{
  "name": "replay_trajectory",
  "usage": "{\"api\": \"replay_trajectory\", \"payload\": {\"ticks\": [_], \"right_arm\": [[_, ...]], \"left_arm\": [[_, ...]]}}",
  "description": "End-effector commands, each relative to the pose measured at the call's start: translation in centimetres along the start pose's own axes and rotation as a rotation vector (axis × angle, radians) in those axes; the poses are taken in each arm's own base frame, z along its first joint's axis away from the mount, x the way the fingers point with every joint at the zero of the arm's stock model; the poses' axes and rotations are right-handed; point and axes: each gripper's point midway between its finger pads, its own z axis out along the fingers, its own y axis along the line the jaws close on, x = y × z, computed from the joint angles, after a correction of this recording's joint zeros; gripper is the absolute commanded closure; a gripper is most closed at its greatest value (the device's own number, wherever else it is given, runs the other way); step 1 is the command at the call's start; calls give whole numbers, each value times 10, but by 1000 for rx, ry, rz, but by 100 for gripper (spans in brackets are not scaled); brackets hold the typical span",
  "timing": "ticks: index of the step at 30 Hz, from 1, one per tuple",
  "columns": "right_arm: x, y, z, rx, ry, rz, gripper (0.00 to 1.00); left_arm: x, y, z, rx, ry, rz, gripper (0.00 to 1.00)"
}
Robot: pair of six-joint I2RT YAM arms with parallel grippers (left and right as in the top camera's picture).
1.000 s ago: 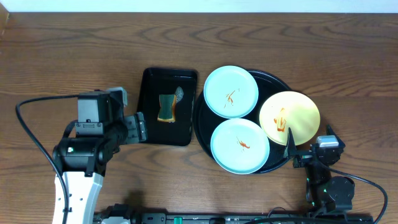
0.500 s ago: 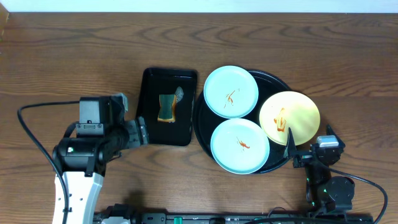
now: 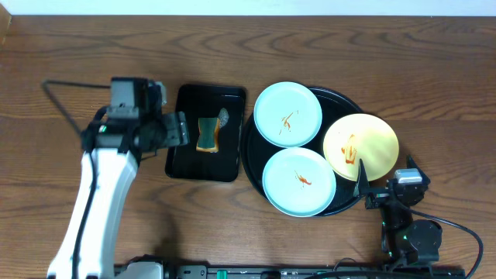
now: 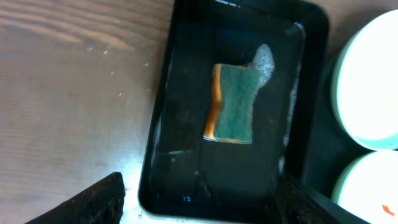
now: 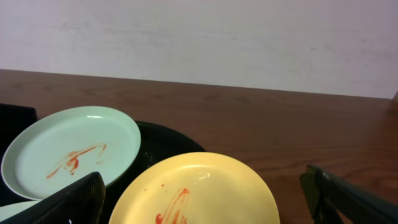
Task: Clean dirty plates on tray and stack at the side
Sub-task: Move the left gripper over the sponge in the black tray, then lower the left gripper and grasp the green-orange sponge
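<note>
Next, my left gripper picks up the sponge across its middle (image 3: 208,134) (image 4: 233,104) from the green top, which leaves the sponge's orange bottom free to clean.
Three dirty plates lie on the round black tray (image 3: 345,99): a mint-blue plate (image 3: 287,114) at the back, a mint-blue plate (image 3: 299,181) at the front, and a yellow plate (image 3: 360,147) at the right. All carry orange-red smears. My left gripper (image 3: 178,129) is open at the left edge of the small rectangular tray (image 3: 186,167); its fingers hang well above that tray (image 4: 205,205). A green-and-orange sponge (image 4: 234,111) lies in it. My right gripper (image 3: 385,186) is open and empty, just in front of the yellow plate (image 5: 193,193).
The small rectangular tray holds a little water and foam (image 4: 266,62) by the sponge. Bare wood-grain tabletop (image 3: 93,62) lies left of it and right of the round tray (image 3: 449,116). A wall runs behind the table (image 5: 199,37).
My left arm has swung toward the back and right, bringing its gripper a little farther along the small tray's left edge. The right arm and plates have not moved.
</note>
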Motion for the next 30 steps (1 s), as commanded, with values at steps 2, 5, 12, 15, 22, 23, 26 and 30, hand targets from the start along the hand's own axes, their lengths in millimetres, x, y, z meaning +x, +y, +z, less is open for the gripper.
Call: {"api": "replay_trajectory", "payload": {"ticks": [2,5,12,15,22,23,26,30], "right_arm": [[0,3,0,-13,-2,-9,1],[0,3,0,-13,-2,-9,1],[0,3,0,-13,-2,-9,1],[0,3,0,-13,-2,-9,1],[0,3,0,-13,-2,-9,1],[0,3,0,-13,-2,-9,1],[0,3,0,-13,-2,-9,1],[0,3,0,-13,-2,-9,1]], "left_arm": [[-6,-7,37,11,56,70,27],[-3,-23,65,31,89,167,26],[5,-48,110,50,128,241,26],[9,-43,124,23,151,209,26],[22,-38,142,11,208,205,27],[23,-38,144,9,213,205,28],[24,-38,145,9,217,205,40],[27,-37,146,7,224,205,48]]}}
